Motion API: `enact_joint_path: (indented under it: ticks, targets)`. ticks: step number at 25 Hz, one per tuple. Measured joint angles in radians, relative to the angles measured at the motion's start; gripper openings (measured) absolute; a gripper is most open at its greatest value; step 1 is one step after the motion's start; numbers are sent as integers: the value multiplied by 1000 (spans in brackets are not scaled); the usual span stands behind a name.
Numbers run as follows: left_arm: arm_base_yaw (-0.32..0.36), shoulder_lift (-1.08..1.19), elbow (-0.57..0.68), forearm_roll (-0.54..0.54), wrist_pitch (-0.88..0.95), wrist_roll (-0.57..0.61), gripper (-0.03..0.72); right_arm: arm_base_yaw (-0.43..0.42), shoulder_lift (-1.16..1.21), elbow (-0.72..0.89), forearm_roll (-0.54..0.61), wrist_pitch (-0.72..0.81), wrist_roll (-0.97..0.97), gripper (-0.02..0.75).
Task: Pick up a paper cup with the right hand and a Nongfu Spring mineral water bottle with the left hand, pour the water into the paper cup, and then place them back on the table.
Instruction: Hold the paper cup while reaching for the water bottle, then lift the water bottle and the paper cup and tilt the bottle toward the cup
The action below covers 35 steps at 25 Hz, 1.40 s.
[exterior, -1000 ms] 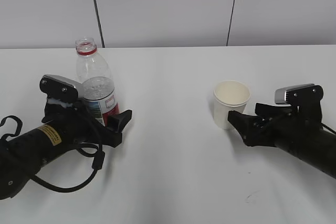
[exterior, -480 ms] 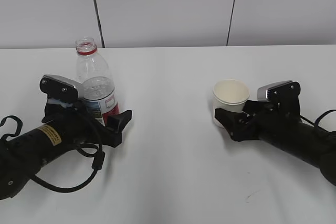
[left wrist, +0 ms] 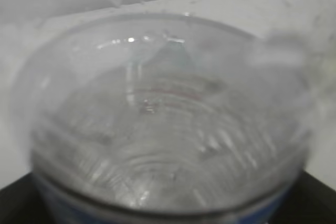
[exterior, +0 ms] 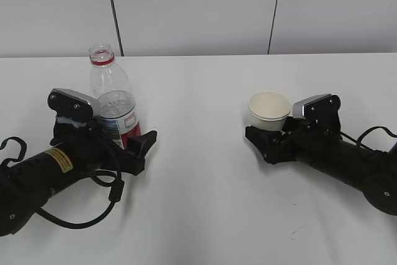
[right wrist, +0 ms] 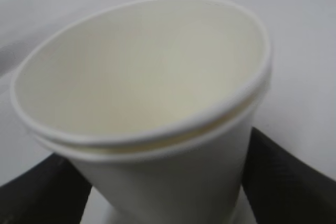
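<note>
My right gripper needs to grab the paper cup by the lower part of its side (exterior: 267, 123). The paper cup's opening (exterior: 269, 104) then stays free to catch the water.
The Nongfu Spring mineral water bottle (exterior: 112, 94) stands upright on the white table (exterior: 205, 209) at the left, uncapped, with water in its lower part. My left gripper (exterior: 127, 138) has its fingers on both sides of the bottle's label and appears shut on it. The bottle (left wrist: 168, 124) fills the left wrist view. The paper cup (exterior: 269, 110) stands at the right, leaning slightly. My right gripper (exterior: 265, 139) is open, with a finger on each side of the cup's lower part. In the right wrist view the empty cup (right wrist: 157, 103) sits between both fingers (right wrist: 286, 182), close to them.
A small dark scuff mark (exterior: 296, 233) lies on the table near the front right. The left arm's black cable (exterior: 93, 212) loops over the table at the front left. A grey panelled wall (exterior: 198, 10) runs behind the table.
My right gripper has moved left until its fingers straddle the cup. The cup has shifted slightly left. The left arm and bottle have stayed still.
</note>
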Motion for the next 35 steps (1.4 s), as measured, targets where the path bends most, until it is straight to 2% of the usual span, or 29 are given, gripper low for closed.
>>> enact_joint_path:
  ticks: [8,14,19,27,35]
  targets:
    - [0,0,0,15,0,0,592,34,4,-39,-5,0,0,614]
    - [0,0,0,19,0,0,591,34,5,-40,-7,0,0,547]
    - [0,0,0,15,0,0,552,34,5,-40,-21,0,21,533]
    - [0,0,0,4,0,0,433,34,5,-41,-160,-8,44,532]
    - [0,0,0,7,-1,0,387,34,5,-44,-315,-17,114,532]
